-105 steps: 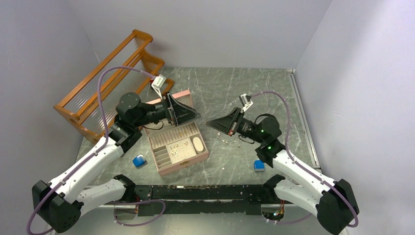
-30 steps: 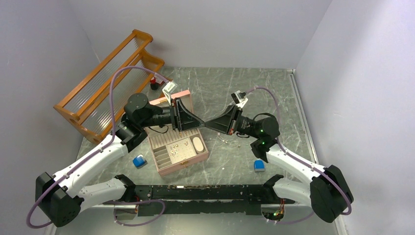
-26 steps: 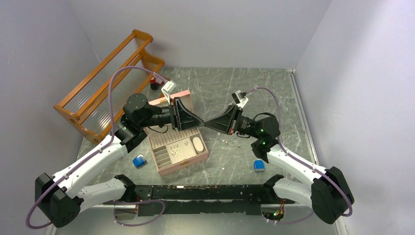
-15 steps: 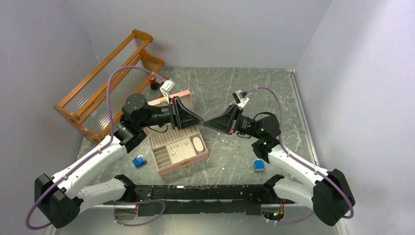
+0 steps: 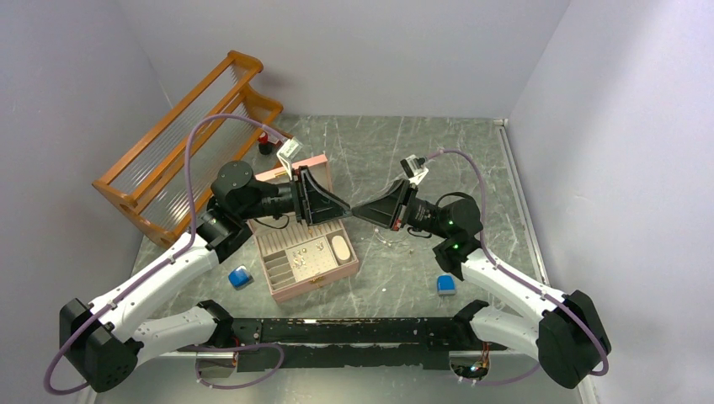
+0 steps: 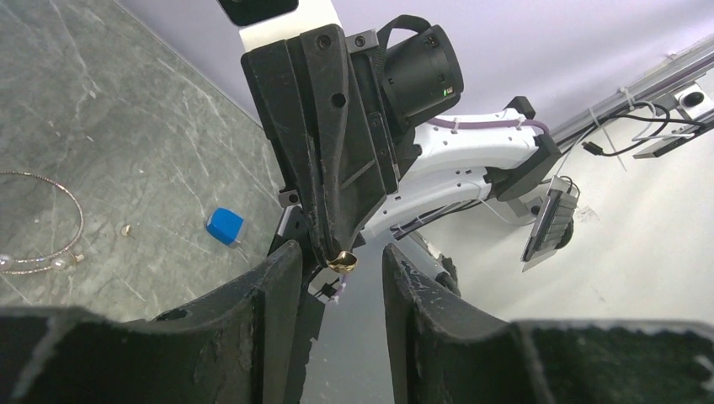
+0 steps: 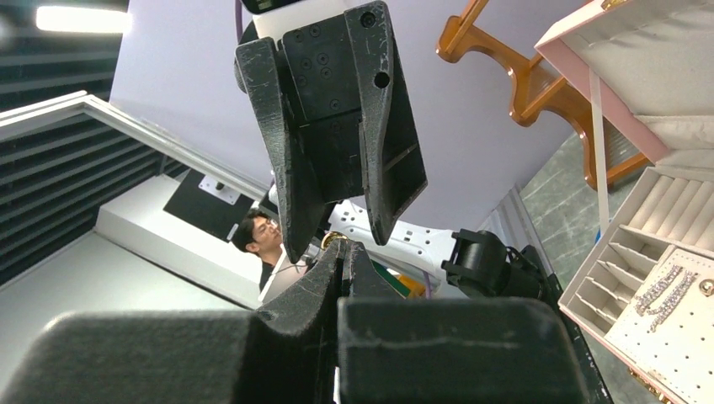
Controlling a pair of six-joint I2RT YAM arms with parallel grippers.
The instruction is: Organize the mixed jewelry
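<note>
My left gripper has the ring level between its fingers, so it should close. Closing now would hold the gold ring [image 5: 350,211] [image 6: 341,262].
My right gripper [image 5: 355,211] is shut on a small gold ring [image 6: 341,262], held at its fingertips in the air to the right of the open pink box [image 5: 318,283]. My left gripper [image 5: 343,209] is open and points at it tip to tip, its jaws on either side of the ring without touching it. The ring also shows in the right wrist view [image 7: 330,240] at my shut right gripper [image 7: 343,247]. A thin gold wire hoop [image 6: 78,220] lies on the table below, with a tiny piece [image 6: 126,229] beside it. Several small pieces lie in the box tray [image 7: 665,295].
An orange wooden rack [image 5: 181,143] stands at the back left with a small red item [image 5: 264,139] by it. One blue block [image 5: 240,276] lies left of the box and another [image 5: 446,284] lies by the right arm. The box lid [image 5: 290,172] stands open behind my left gripper.
The two grippers have come together from apart, until their tips meet above the table. In the last second they have barely moved.
</note>
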